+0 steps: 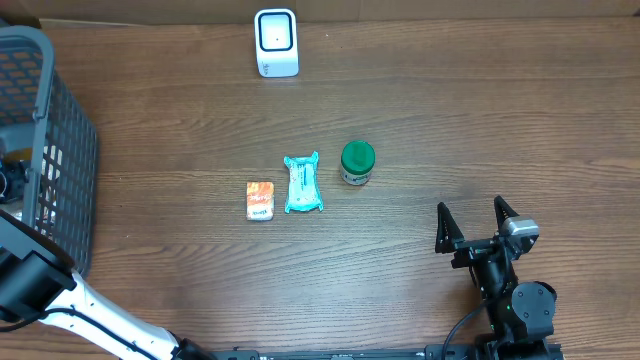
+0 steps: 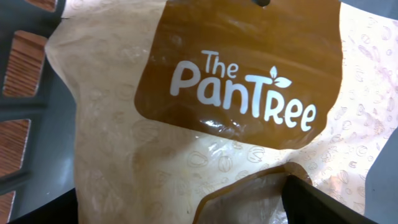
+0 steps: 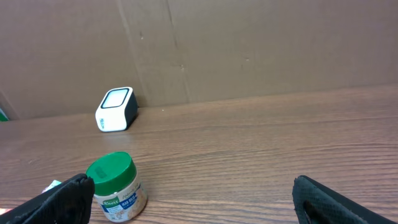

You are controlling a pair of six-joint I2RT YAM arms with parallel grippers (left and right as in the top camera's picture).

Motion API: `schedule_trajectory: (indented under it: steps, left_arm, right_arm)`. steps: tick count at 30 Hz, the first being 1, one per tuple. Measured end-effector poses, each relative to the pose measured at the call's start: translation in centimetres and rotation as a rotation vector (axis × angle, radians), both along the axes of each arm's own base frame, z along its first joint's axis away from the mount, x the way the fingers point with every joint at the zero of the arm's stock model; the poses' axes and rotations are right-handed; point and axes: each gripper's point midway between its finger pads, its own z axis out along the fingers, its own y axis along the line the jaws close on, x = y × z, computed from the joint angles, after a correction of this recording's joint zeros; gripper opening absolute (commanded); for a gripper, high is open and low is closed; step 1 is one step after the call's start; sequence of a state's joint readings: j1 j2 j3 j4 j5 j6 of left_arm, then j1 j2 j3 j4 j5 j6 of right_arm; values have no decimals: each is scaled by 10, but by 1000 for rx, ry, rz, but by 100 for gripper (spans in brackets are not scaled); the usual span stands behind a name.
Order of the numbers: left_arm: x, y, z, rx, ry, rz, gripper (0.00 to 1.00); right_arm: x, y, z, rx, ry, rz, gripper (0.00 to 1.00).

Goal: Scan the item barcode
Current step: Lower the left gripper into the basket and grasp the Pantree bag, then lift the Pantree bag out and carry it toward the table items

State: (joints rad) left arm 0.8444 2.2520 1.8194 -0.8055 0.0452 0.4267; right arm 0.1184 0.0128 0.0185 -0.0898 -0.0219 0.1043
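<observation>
The pouch's part below the lettering [image 2: 185,191] is between my left gripper's fingers, so they would hold the pouch [image 2: 205,137] if they closed now. My left gripper should close on it.
A tan and brown pouch [image 2: 205,137] printed "The PanTree" fills the left wrist view, lying in the grey basket [image 1: 70,140]. My left gripper [image 2: 168,200] is open down inside the basket, one dark finger [image 2: 329,202] at the pouch's lower right and the other at the lower left edge; contact with the pouch is unclear. From overhead that gripper is a dark shape in the basket, partly cut off by the picture's left edge. The white barcode scanner [image 1: 276,42] stands at the table's far edge, also in the right wrist view as the scanner [image 3: 116,109]. My right gripper [image 1: 470,207] rests open and empty at the front right.
On the wooden table lie a green-lidded jar [image 1: 357,162], a teal packet [image 1: 302,184] and a small orange packet [image 1: 260,200]. The jar [image 3: 117,186] sits just ahead of my right gripper [image 3: 193,186], near its left finger. A cardboard wall backs the table.
</observation>
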Motion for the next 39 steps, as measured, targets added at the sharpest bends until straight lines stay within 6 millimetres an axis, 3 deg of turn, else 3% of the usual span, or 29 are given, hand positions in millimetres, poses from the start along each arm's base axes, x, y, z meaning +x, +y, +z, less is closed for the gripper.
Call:
schedule_trajectory:
  steps: [5,11,14,17,29,32,33,37,39]
  left_arm:
    - [1,-1,-1,-9,-3,-3,79]
    - [2,-4,-1,-25,-11,-9,34]
    - [4,-5,0,-28,-18,-12,23]
    - [4,-4,1,-27,-19,-11,6]
    - [1,-8,10,-32,-14,-10,4]
    - [1,-7,30,-7,-41,7,4]
    - [2,-6,45,11,-64,23,4]
    - [1,-7,116,90,-185,97,4]
    - [0,-13,165,136,-282,127,4]
  right_arm:
    - [0,0,0,0,0,-1,100]
    - [0,0,0,0,0,0,100]
    - [0,0,0,0,0,0,100]
    - [0,0,0,0,0,0,100]
    - [0,0,0,0,0,0,100]
    - [0,0,0,0,0,0,100]
    - [0,0,0,0,0,0,100]
    - [0,0,0,0,0,0,100]
    - [0,0,0,0,0,0,100]
